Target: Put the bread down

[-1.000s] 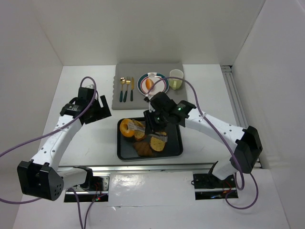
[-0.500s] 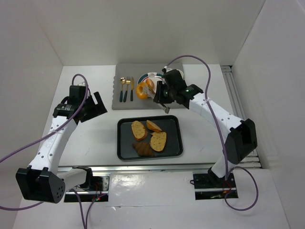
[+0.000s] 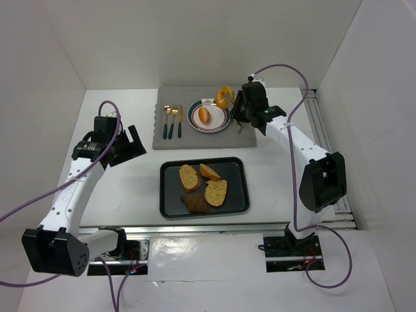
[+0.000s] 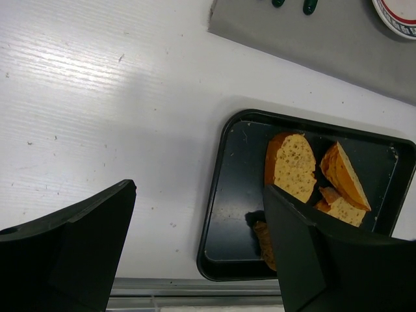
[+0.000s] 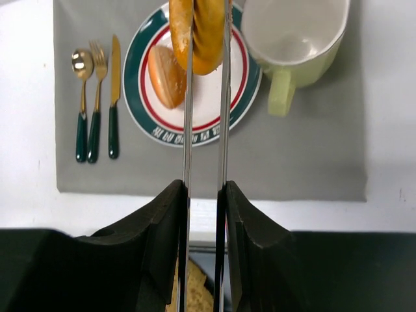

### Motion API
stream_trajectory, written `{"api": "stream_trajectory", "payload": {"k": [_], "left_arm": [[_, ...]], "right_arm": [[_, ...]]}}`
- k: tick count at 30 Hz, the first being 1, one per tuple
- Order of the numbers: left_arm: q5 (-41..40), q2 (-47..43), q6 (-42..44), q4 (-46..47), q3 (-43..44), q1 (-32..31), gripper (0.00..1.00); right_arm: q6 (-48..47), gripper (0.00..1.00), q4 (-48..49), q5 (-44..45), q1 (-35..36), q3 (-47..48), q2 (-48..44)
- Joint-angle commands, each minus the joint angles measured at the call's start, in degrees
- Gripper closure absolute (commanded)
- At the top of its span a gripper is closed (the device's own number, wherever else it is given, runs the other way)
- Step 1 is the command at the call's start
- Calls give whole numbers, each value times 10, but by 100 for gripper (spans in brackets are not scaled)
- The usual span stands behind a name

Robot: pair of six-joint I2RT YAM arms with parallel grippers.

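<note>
The bagel has its lower edge point(image 3: 223, 106) above the plate's rim. My right gripper needs to bring the bagel down onto the plate's right side before releasing the bagel.
My right gripper point(image 3: 239, 112) is shut, and two thin metal blades along its fingers pinch a golden ring bagel point(image 3: 224, 97) on edge. The bagel point(image 5: 203, 32) hangs over the far right part of a green-and-red rimmed plate point(image 5: 140, 71). A small orange oval roll point(image 3: 204, 115) lies on that plate point(image 3: 192, 117). On the black tray point(image 3: 170, 208) lie three tan toasted slices point(image 3: 189, 177) and a dark brown croissant point(image 3: 194, 203). My left gripper point(image 3: 130, 146) is open and empty, over the table left of the tray point(image 4: 218, 195).
A grey placemat point(image 5: 312, 162) holds the plate, a pale green cup point(image 5: 296, 32) to its right, and a spoon, fork and knife point(image 5: 97, 97) to its left. White walls close in the table on three sides.
My right gripper has lifted the bagel off the tray and carried it back and right, past the plate's left rim to its far right side. The left arm has drawn back slightly to the left.
</note>
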Motion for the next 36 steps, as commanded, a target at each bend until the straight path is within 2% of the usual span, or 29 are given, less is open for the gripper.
{"api": "stream_trajectory", "payload": {"k": [1,7,9,16,20,26,30,36], "left_arm": [[12,5,9,2,15,4,8],[12,5,9,2,15,4,8],[18,5,9,2,15,4,8],[18,5,9,2,15,4,8],[18,5,14,2,21,4,8],[18,0,19,-4,26,4,8],[24,-12,19,-4,31,4,8],[47,-12,25,5,24,4,8]], "right_arm": [[5,77,63,-4,-7,21,17],[5,77,63,-23,-7,47,76],[5,73,69,-28,-7,47,87],[5,35,55,-22,5,73,77],[5,26,35,-9,10,103,53],[-5,26,4,28,37,122,9],[-26,32,-2,36,69,92,-43],[-60,38,-100,-24,107,11,-120]]}}
